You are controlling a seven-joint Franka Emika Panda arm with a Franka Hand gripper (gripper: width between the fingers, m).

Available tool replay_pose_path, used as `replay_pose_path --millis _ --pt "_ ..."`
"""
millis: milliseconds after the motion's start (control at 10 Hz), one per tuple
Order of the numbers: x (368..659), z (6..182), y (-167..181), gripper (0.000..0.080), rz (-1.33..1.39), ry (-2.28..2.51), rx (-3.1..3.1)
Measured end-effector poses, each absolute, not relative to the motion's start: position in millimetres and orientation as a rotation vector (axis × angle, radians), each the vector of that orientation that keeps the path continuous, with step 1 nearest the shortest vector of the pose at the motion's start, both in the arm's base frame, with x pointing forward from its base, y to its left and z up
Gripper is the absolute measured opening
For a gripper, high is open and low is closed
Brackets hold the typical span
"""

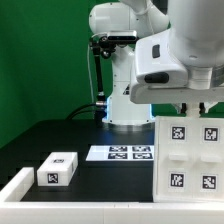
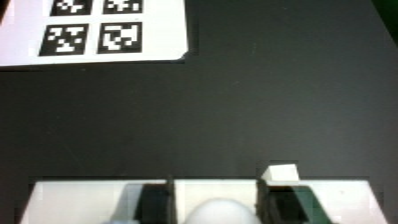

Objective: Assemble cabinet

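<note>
My gripper opens now, since in the exterior view the cabinet is upright just above the tabletop and would drop the short way down and stand.
The cabinet [image 1: 187, 158] is a large white box-like body with square black-and-white tags, at the exterior view's right. My gripper [image 1: 192, 112] is shut on the round white knob on its top. In the wrist view the cabinet's white edge [image 2: 89, 198] runs across the frame, and my gripper [image 2: 233, 192] has one dark finger [image 2: 157, 203] on each side of the round white knob on the cabinet's top. The gripper is shut on the round white knob on top of the cabinet. The cabinet's lower part is cut off by the wrist view's edge.
The marker board [image 1: 118, 152] lies flat on the black table in front of the robot base and also shows in the wrist view [image 2: 89, 30]. A small white tagged block [image 1: 57, 168] lies at the exterior view's left. A long white part [image 1: 14, 185] lies at the front left corner.
</note>
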State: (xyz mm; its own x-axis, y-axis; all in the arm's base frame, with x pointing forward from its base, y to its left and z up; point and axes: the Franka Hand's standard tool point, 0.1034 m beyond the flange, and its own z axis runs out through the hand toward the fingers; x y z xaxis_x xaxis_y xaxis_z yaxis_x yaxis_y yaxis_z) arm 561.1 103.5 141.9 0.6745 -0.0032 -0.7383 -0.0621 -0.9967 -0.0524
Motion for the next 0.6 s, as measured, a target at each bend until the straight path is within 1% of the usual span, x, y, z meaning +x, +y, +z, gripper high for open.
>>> replay_pose_path --millis 200,300,400,500,600 --pt "561.0 141.6 103.4 0.0209 1.238 0.054 -2.807" --pt "560.9 141.6 103.5 0.0388 1.238 0.054 -2.807" --pt "560.9 141.5 103.5 0.0522 1.238 0.054 -2.807" --pt "560.9 141.4 103.5 0.0522 1.238 0.054 -2.807" --pt "560.9 141.4 103.5 0.0627 1.238 0.054 -2.807"
